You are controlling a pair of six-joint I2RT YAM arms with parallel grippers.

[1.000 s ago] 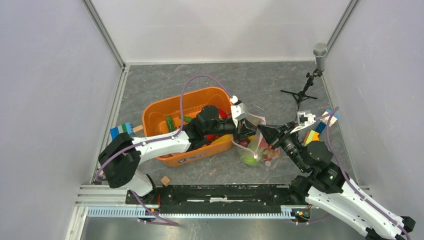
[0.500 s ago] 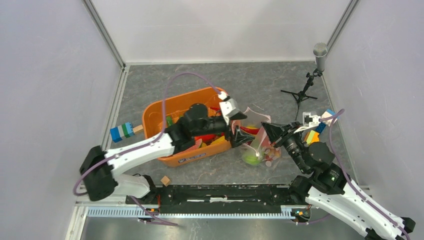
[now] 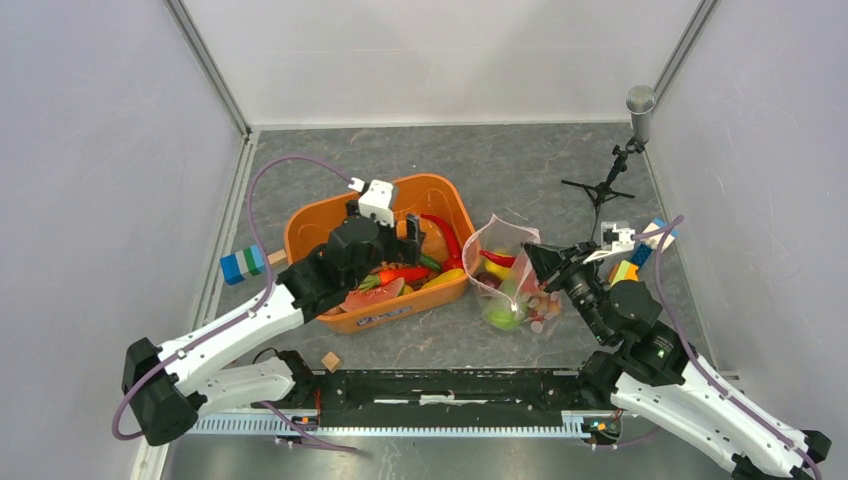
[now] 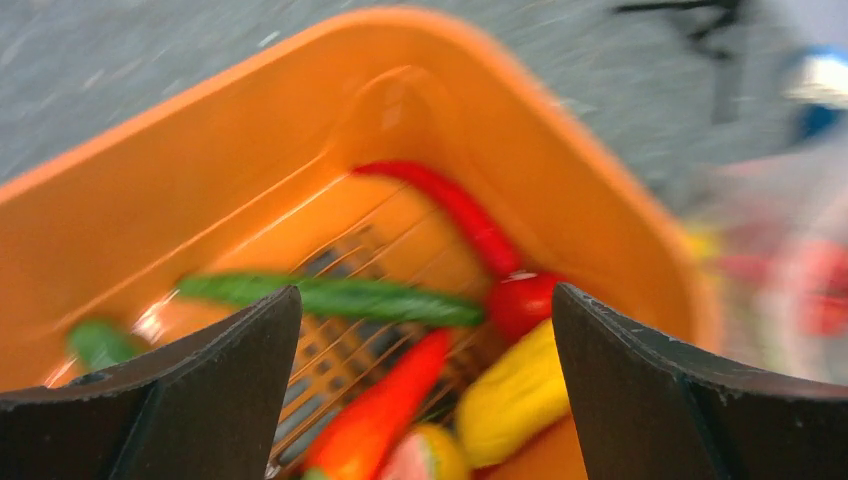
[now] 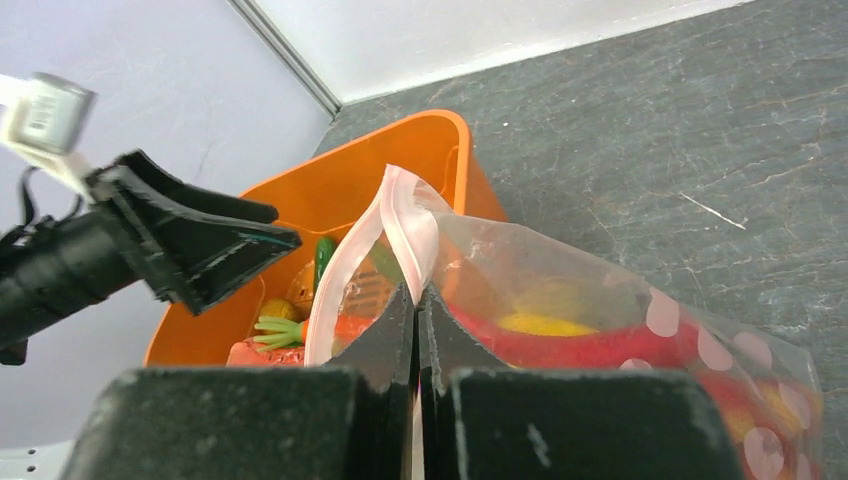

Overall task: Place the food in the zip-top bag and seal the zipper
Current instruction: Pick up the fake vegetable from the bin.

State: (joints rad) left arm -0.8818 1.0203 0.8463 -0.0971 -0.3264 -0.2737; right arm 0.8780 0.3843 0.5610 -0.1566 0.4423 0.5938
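I should next grab the green pod (image 4: 330, 297) with my left gripper across its end nearest the orange tub's side (image 4: 207, 288). The pod's length then stays free to go endwise into the zip-top bag.
The zip-top bag (image 3: 512, 285) stands open just right of the orange tub (image 3: 310, 225). My right gripper (image 5: 417, 295) is shut on the bag's near rim, pinching the pink zipper (image 5: 398, 205) strip and holding the mouth up. Inside the bag lie a red chilli (image 3: 497, 259), a green melon (image 3: 500, 317) and a yellow piece (image 5: 540, 322). My left gripper (image 4: 425, 295) hangs open over the tub (image 4: 250, 130) with nothing between its fingers. Below it lies more food: a long red chilli (image 4: 455, 205), a green pod (image 4: 330, 297), a yellow piece (image 4: 510, 395) and an orange-red carrot (image 4: 380, 415).
A microphone (image 3: 640, 105) on a small tripod stands at the back right. Coloured blocks (image 3: 243, 263) lie left of the tub, and more blocks (image 3: 625, 272) lie right of the bag. A small wooden cube (image 3: 330, 361) sits near the front rail. Walls close in both sides.
My left gripper opened at the bag's mouth, leaving a red chilli inside, then drew back left to above the tub. The right gripper kept its hold on the bag's rim.
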